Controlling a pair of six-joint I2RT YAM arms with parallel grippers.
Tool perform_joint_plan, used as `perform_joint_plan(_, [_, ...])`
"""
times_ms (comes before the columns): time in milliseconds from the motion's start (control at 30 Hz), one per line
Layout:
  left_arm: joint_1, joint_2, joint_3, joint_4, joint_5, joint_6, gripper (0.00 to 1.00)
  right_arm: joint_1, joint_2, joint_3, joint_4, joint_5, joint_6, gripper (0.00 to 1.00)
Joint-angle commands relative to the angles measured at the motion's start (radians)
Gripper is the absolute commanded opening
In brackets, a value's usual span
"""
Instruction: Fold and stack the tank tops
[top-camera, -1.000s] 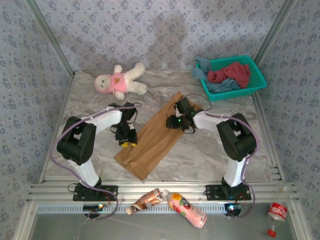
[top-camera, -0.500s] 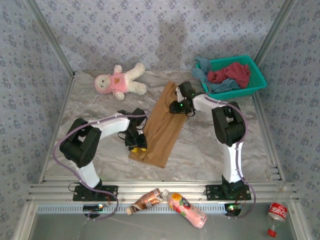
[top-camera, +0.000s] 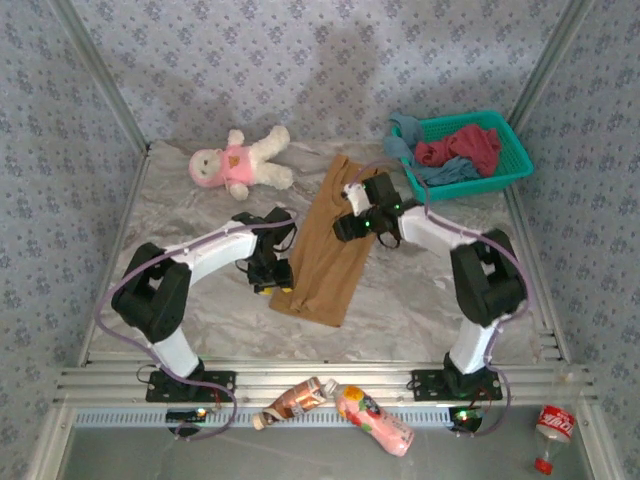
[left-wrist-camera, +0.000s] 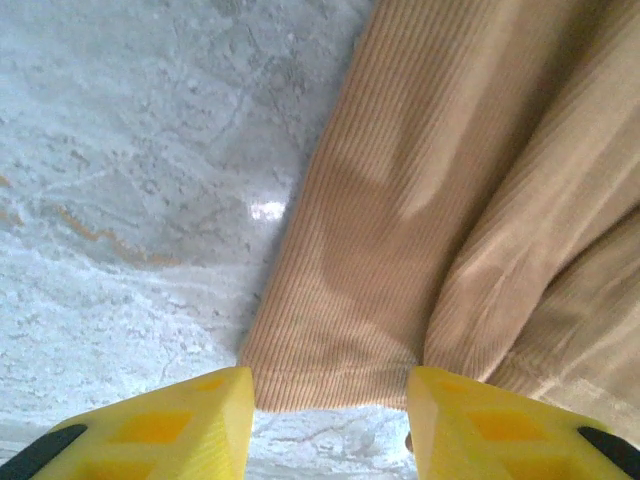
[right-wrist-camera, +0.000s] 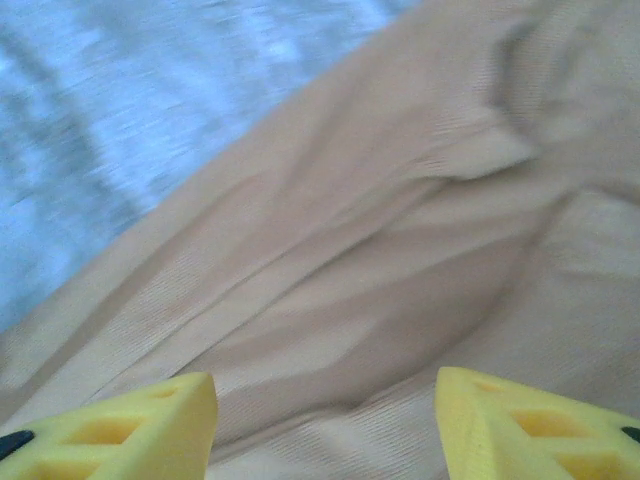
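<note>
The tan-brown tank top's hem has to be folded over toward its top end, so I need to grip the tank top by its near hem corner (top-camera: 279, 302) (left-wrist-camera: 312, 388) with my left gripper next.
A tan-brown tank top (top-camera: 325, 255) lies lengthwise on the marble table, its top end toward the back. My left gripper (top-camera: 280, 283) stands at its near-left corner. In the left wrist view the yellow fingers (left-wrist-camera: 170, 425) are open, and the ribbed hem (left-wrist-camera: 340, 385) lies just beyond them, unpinched. My right gripper (top-camera: 346, 226) hovers over the upper half of the top, jaws open, with wrinkled tan cloth (right-wrist-camera: 380, 250) under them. A dark red top (top-camera: 460, 147) and a dusty blue top (top-camera: 440, 172) lie bunched in the basket.
The teal lattice basket (top-camera: 490, 180) stands at the back right, blue cloth hanging over its left rim. A white plush doll in pink (top-camera: 235, 160) lies at the back left. Two bottles (top-camera: 295, 400) (top-camera: 375, 420) and a third one (top-camera: 550, 425) lie on the near ledge.
The tan top has been swung from a slanted lie to a straighter one, further right and back. Both grippers have opened and let go of it.
</note>
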Motion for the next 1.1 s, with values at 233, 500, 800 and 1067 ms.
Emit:
perform_joint_plan(233, [-0.002,-0.008,-0.106,0.054,0.083,-0.042,0.48,0.308,-0.239,-0.376,0.125,0.072,-0.108,0.63])
perform_joint_plan(500, [-0.003,0.043,-0.118,0.095,0.070,-0.018,0.48,0.446,-0.213,-0.425,0.099,0.176,-0.275,0.63])
perform_joint_plan(800, [-0.024,0.063,-0.115,0.115,0.066,-0.021,0.42,0.497,-0.149,-0.427,0.085,0.189,-0.337,0.58])
perform_joint_plan(1067, [-0.024,0.065,-0.072,0.075,0.035,0.006,0.27,0.536,-0.076,-0.401,0.089,0.264,-0.308,0.48])
